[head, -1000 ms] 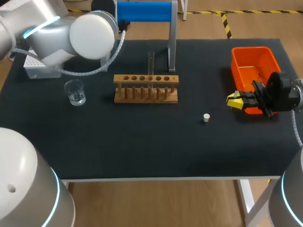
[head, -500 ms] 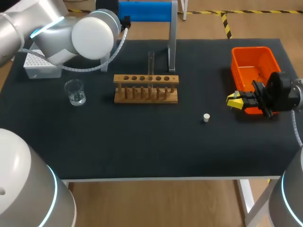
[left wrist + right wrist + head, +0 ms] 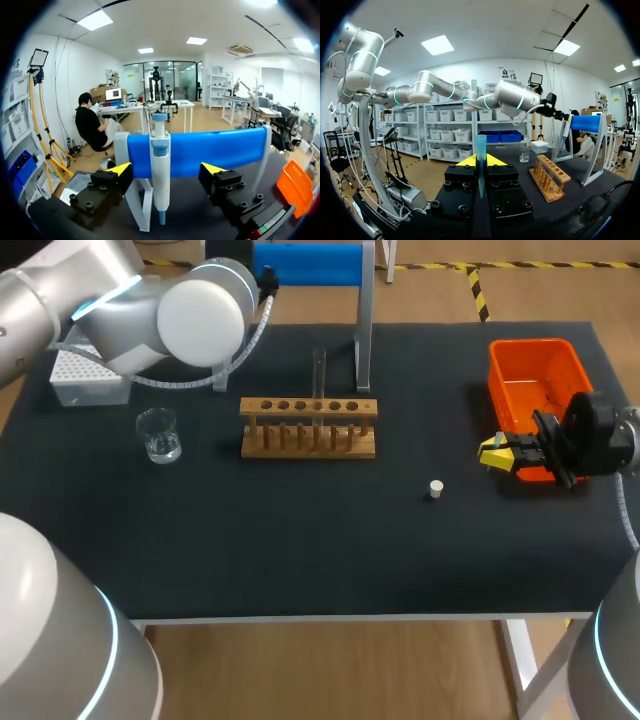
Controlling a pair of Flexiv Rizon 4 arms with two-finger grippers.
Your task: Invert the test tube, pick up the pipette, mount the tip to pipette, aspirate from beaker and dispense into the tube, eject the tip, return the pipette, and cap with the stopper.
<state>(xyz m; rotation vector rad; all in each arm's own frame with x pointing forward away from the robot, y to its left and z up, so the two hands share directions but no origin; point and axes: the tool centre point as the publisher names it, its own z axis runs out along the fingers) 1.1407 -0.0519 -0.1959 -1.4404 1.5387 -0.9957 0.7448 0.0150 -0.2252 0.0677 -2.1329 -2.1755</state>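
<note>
My left gripper should grab the pipette next around its white body point(image 3: 161, 180), because the long pipette has a plunger on top and a thin tip below.
A white and blue pipette point(image 3: 160, 170) hangs on the blue bar of its stand point(image 3: 305, 264). My left gripper point(image 3: 166, 170) is open around the pipette, a yellow-tipped finger on each side and neither touching it. The glass test tube point(image 3: 319, 370) stands upright in the wooden rack point(image 3: 308, 427). A beaker point(image 3: 158, 435) of clear liquid sits left of the rack. A small white stopper point(image 3: 435, 488) lies on the mat. My right gripper point(image 3: 497, 453) hovers beside the orange bin, shut on a pale blue pipette tip point(image 3: 480, 165).
An orange bin point(image 3: 535, 380) stands at the right, just behind my right gripper. A white tip box point(image 3: 85, 380) sits at the back left, under my left arm. The stand's metal post point(image 3: 364, 320) rises behind the rack.
My left arm has shifted a little further toward the blue pipette stand. The right arm and everything on the table have stayed still.
</note>
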